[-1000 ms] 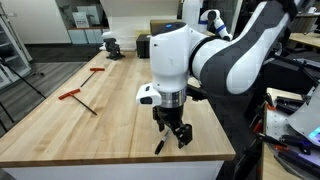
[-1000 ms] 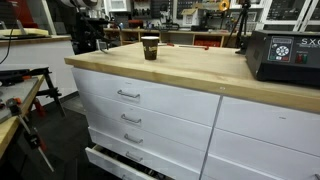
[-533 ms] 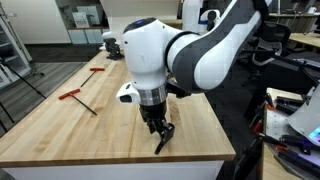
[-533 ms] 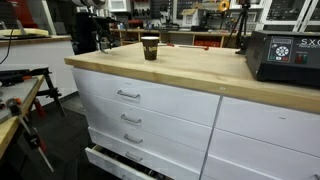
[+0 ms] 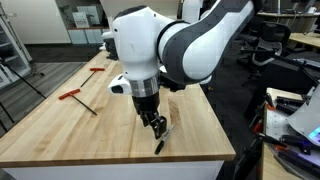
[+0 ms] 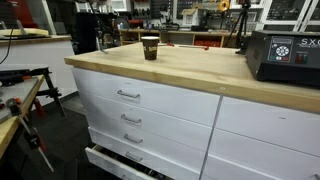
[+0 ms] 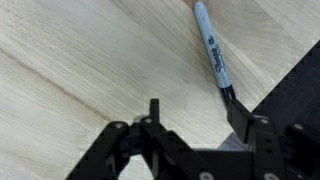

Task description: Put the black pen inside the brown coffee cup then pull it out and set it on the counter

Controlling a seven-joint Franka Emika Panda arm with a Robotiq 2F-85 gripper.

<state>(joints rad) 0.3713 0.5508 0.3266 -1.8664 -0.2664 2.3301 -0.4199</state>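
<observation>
Next, my gripper grips the black pen (image 5: 160, 144) by its grey body, so the pen's black end stays free to enter the brown coffee cup.
The black pen (image 5: 160, 144) lies flat on the counter (image 5: 70, 125) near its front edge. In the wrist view the pen (image 7: 212, 48) shows a grey barrel and a black end. That end reaches the inner side of one finger. My gripper (image 5: 154, 124) hangs just above the pen, open and holding nothing. In the wrist view its fingers (image 7: 197, 112) are spread wide, with bare wood between them. The brown coffee cup (image 6: 150, 47) stands upright on the counter (image 6: 200, 78), far from the gripper.
Two red-handled tools (image 5: 76, 97) (image 5: 97, 70) lie on the counter's far side. A black box (image 6: 285, 55) stands at one end of the counter. Drawers (image 6: 140, 105) sit below the counter. The counter's front edge is close to the pen.
The arm has swung leftward over the counter, and the gripper, already above the pen before, has risen a little. The pen and cup have not moved.
</observation>
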